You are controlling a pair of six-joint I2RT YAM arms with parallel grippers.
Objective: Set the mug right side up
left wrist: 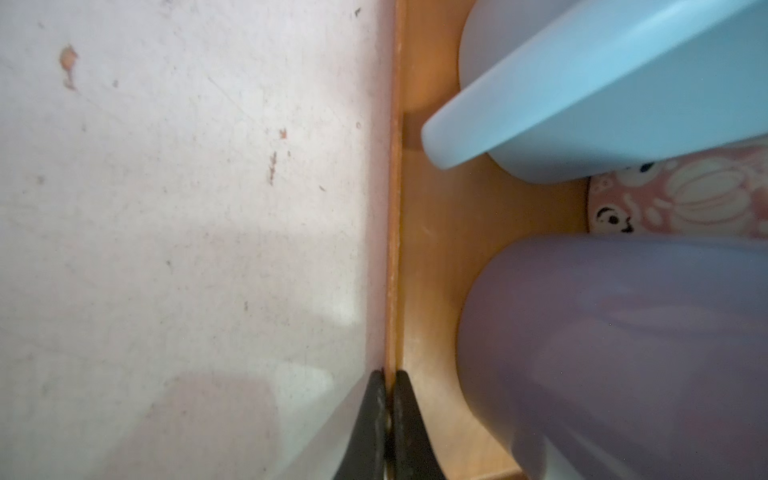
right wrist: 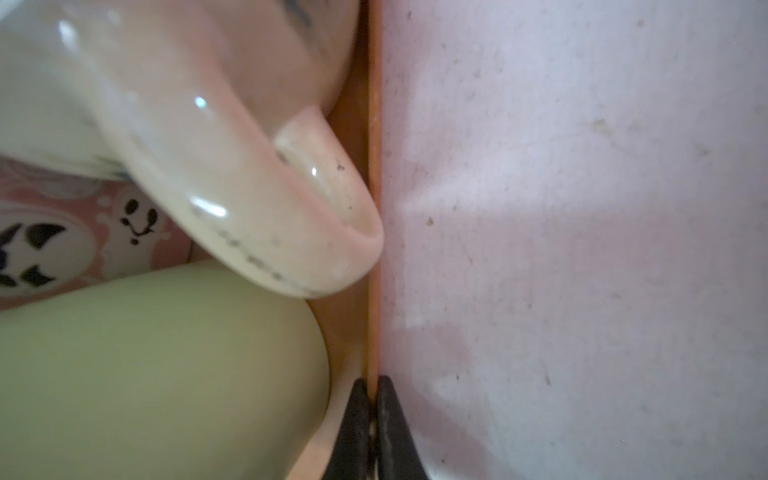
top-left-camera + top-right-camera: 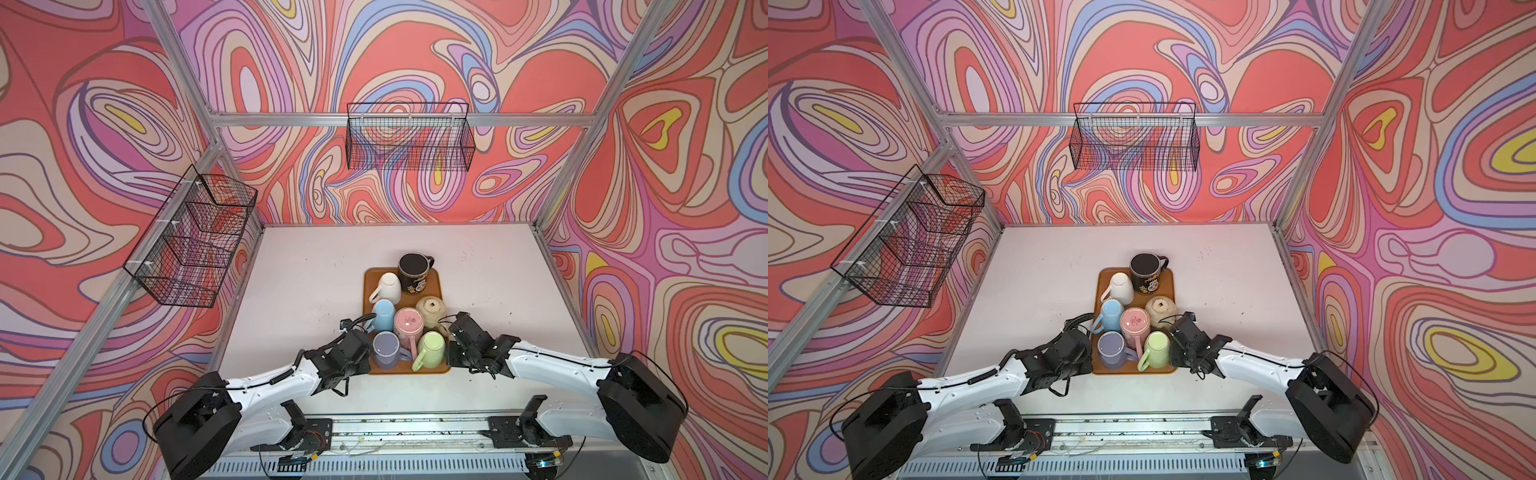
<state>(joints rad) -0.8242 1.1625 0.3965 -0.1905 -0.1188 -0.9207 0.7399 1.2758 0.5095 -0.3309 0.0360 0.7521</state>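
Observation:
I should open my left gripper now, because the tray [image 3: 399, 370] is lying flat on the white top and would stay there.
An orange tray [image 3: 399, 370] holds several mugs, most standing bottom up: white [image 3: 388, 284], blue [image 3: 383, 313], pink [image 3: 409, 322], cream [image 3: 431, 309], purple [image 3: 384, 349] and green [image 3: 432, 349]. A black mug [image 3: 414, 268] stands at the far end; whether its mouth faces up I cannot tell. My left gripper [image 1: 390, 386] is shut on the tray's left rim [image 1: 392, 208], beside the purple mug [image 1: 623, 353]. My right gripper [image 2: 372, 390] is shut on the right rim [image 2: 374, 104], next to the green mug [image 2: 145, 374] and the cream mug's handle [image 2: 291, 232].
The tray sits mid-table on a white top [image 3: 299, 291]. Two black wire baskets hang on the walls, one at the left [image 3: 195, 237] and one at the back [image 3: 409, 137]. Aluminium frame posts stand at the table's corners.

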